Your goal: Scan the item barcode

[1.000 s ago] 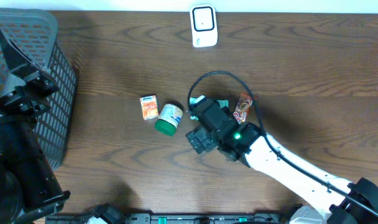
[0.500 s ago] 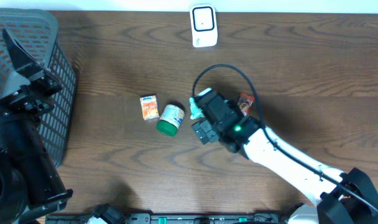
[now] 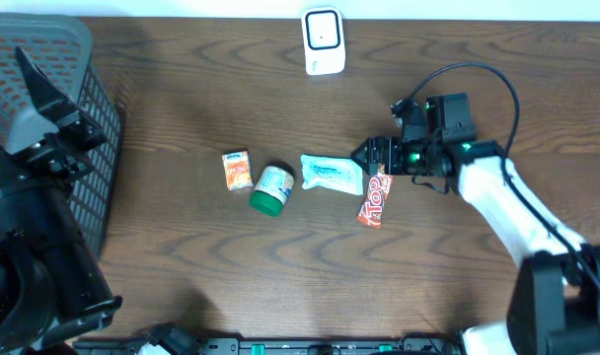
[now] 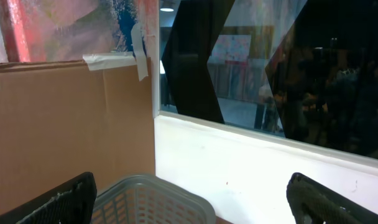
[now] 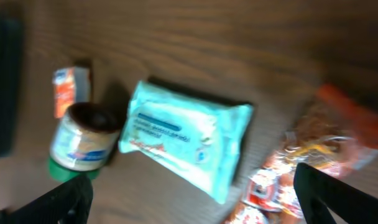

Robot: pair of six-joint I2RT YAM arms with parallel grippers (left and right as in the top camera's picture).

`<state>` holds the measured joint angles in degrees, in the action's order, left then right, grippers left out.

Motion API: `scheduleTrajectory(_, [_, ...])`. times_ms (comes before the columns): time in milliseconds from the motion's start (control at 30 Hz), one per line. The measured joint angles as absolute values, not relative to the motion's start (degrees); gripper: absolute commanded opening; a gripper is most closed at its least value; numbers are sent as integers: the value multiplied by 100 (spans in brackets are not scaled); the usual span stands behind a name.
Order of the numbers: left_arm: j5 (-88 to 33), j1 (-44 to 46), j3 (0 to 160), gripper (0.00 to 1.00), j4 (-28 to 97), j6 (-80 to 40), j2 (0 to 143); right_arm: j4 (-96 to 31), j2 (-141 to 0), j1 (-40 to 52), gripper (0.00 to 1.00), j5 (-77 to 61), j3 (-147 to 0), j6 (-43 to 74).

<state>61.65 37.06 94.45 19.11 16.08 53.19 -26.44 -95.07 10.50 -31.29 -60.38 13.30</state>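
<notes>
My right gripper needs to flip the pack over for barcode scanning, so next it should grab the light-blue wipes pack's (image 3: 332,174) end edge nearest the snack wrapper.
Four items lie in a row at mid-table: a small orange box (image 3: 238,170), a jar with a green lid (image 3: 270,188), a light-blue wipes pack (image 3: 332,174) and a red snack wrapper (image 3: 376,200). A white scanner (image 3: 322,40) stands at the far edge. My right gripper (image 3: 369,155) hovers open just right of the wipes pack and above the wrapper's top end, holding nothing. The blurred right wrist view shows the wipes pack (image 5: 186,140), jar (image 5: 83,140), orange box (image 5: 69,90) and wrapper (image 5: 301,168) ahead of the gripper (image 5: 195,205). My left gripper (image 3: 45,94) is open over the basket.
A grey mesh basket (image 3: 93,128) fills the left end of the table. Its rim (image 4: 158,193) shows in the left wrist view, with a white wall and dark windows behind. Bare wooden tabletop stretches between the items and the scanner.
My right arm swung from the table's middle to the right, uncovering the wipes pack. The snack wrapper still lies where it was. The left arm barely moved.
</notes>
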Motion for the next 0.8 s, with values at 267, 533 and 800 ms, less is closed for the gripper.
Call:
scheduleTrajectory(267, [6165,3706,9441,98,1911,1590,5323,-3116,-10726,1396,97,-3693,-6549,1619])
scheduleTrajectory(533, [6165,3706,9441,98,1911,1540,5323,-3677,-10919,1350,99,-3194,-6613,2027])
scheduleTrajectory(800, [6165,3706,9441,98,1911,1525,5323,-3798,-11000,1352,99,-3098,-6705,2355])
